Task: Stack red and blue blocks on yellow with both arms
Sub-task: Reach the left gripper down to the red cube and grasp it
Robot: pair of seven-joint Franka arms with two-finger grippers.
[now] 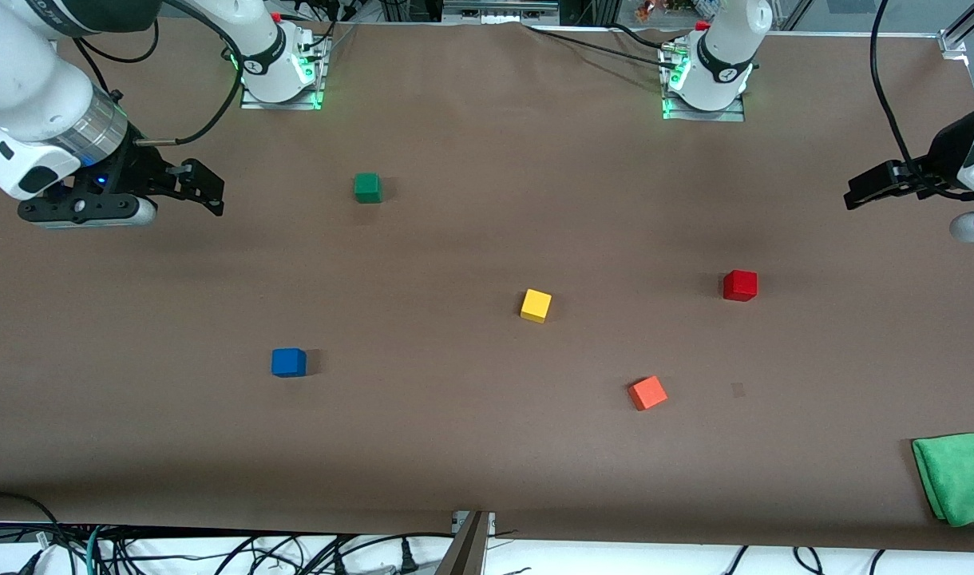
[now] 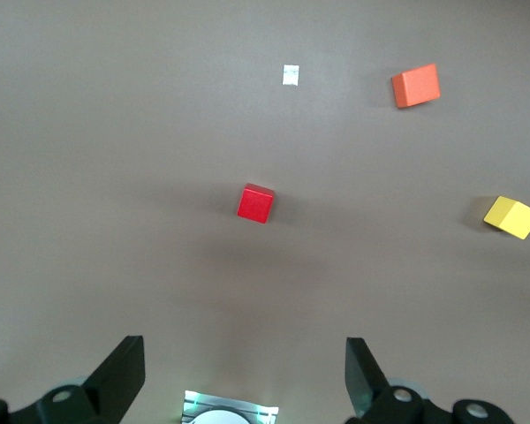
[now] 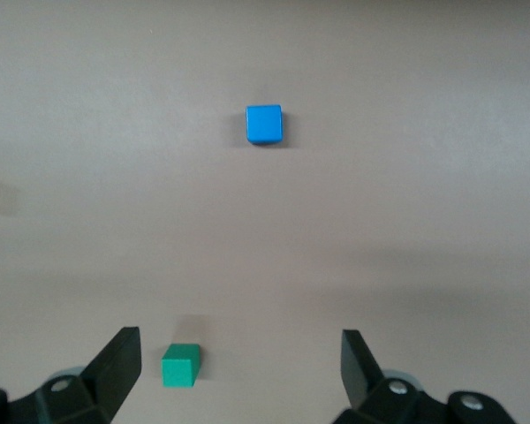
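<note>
I should next grab the red cube with my left gripper by its opposite sides, so its bottom stays free to sit on the yellow cube (image 1: pixel 536 305) (image 2: pixel 512 216).
The yellow cube (image 1: pixel 536 305) (image 2: pixel 512 216) lies near the middle of the table. The red cube (image 1: pixel 740 285) (image 2: pixel 256 203) sits toward the left arm's end. The blue cube (image 1: pixel 288 362) (image 3: pixel 264 124) sits toward the right arm's end, nearer the front camera. All three rest apart on the brown tabletop. My left gripper (image 1: pixel 858 193) (image 2: pixel 245 353) hangs open and empty in the air at its end of the table. My right gripper (image 1: pixel 207 192) (image 3: pixel 240 346) hangs open and empty above its own end, with the green cube showing on the table below it.
A green cube (image 1: pixel 367 188) (image 3: pixel 181 365) lies close to the right arm's base. An orange-red cube (image 1: pixel 647 393) (image 2: pixel 416 86) lies nearer the front camera than the yellow one. A folded green cloth (image 1: pixel 958 477) sits at the corner by the left arm's end.
</note>
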